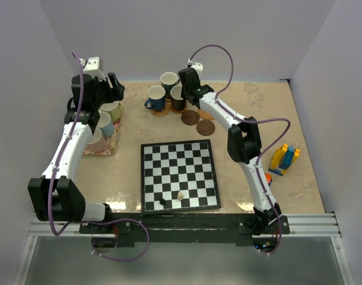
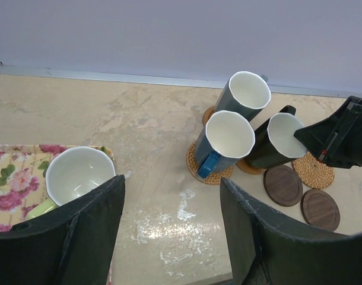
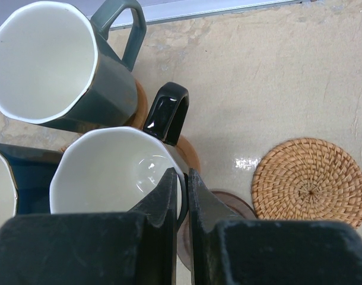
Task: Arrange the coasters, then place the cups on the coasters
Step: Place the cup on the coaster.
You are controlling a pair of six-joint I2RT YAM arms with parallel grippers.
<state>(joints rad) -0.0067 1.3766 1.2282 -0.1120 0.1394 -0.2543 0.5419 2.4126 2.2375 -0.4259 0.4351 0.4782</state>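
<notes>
The tan coaster's edge shows beneath the cup, so the cup would rest on the coaster. It is now time for my right gripper to release the black cup [image 3: 110, 172].
My right gripper [image 3: 184, 178] is shut on the rim of the black cup [image 3: 110, 172], one finger inside and one outside. That cup sits over a tan coaster [image 3: 191, 155], next to the teal cup [image 3: 44, 65] and the dark blue cup [image 2: 225, 139], each on its own coaster. A woven coaster [image 3: 311, 181] and two dark brown coasters [image 2: 282, 185] [image 2: 320, 209] lie bare to the right. My left gripper [image 2: 172, 219] hangs open over bare table, beside the pale green cup [image 2: 77, 175]. The pale green, light blue [image 1: 104, 123] and pink [image 1: 95, 138] cups stand on the floral mat [image 1: 104, 147].
A black-and-white chessboard [image 1: 178, 175] with two small pieces lies in the middle near the arms' bases. Yellow and blue toy blocks [image 1: 285, 159] stand at the right. White walls close the table at the back and both sides.
</notes>
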